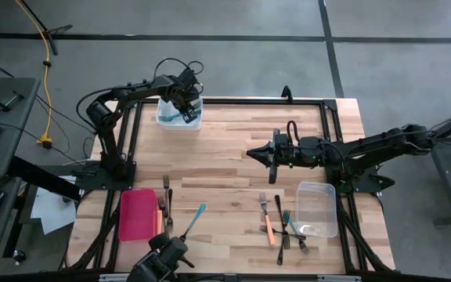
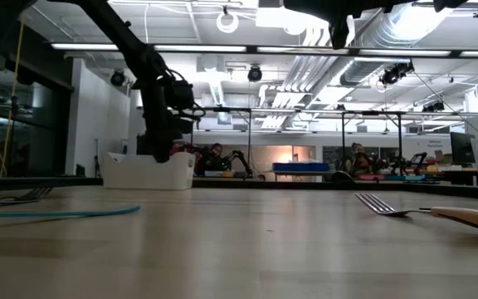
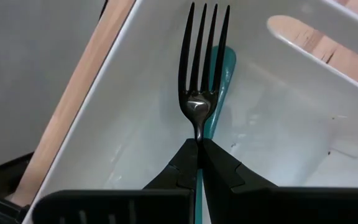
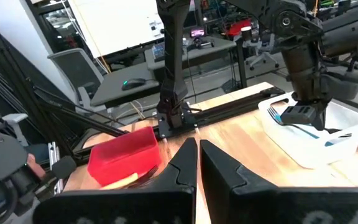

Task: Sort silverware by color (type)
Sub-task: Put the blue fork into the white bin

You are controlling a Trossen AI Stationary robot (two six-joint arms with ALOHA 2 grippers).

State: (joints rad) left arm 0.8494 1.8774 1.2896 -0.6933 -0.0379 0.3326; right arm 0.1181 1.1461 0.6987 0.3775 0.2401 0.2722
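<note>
My left gripper should open now. The blue fork's head (image 3: pixel 198 102) overlaps the teal utensil in the white tub (image 3: pixel 145 124), so the fork would rest there.
My left gripper (image 1: pixel 185 100) is at the table's far edge, reaching into the white tub (image 1: pixel 197 122) and shut on a blue fork with a dark metal head (image 3: pixel 202 56). A teal utensil (image 3: pixel 224 74) lies in the tub (image 3: pixel 135 112) behind the fork. My right gripper (image 1: pixel 255 153) hovers shut over the middle of the table, holding nothing. The other silverware lies on the near half: two dark forks (image 1: pixel 167 197), a teal one (image 1: pixel 195 220), an orange-handled one (image 1: pixel 269 229) and a crossed cluster (image 1: pixel 288 231). In the low view a fork (image 2: pixel 387 204) and the teal utensil (image 2: pixel 56 213) lie flat. My left gripper pinches the blue fork by its neck (image 3: pixel 199 132), just below the head, between the two fingertips. The fingers slant down into the tub from above and lie along the fork, tines pointing ahead of them. Whether the tines touch the tub cannot be told.
A red tub sits near the left near corner. A clear tub (image 1: pixel 317 207) stands by the right near side, beside the cluster. Bare wood lies between the two arms. A black frame runs along the table edges.
</note>
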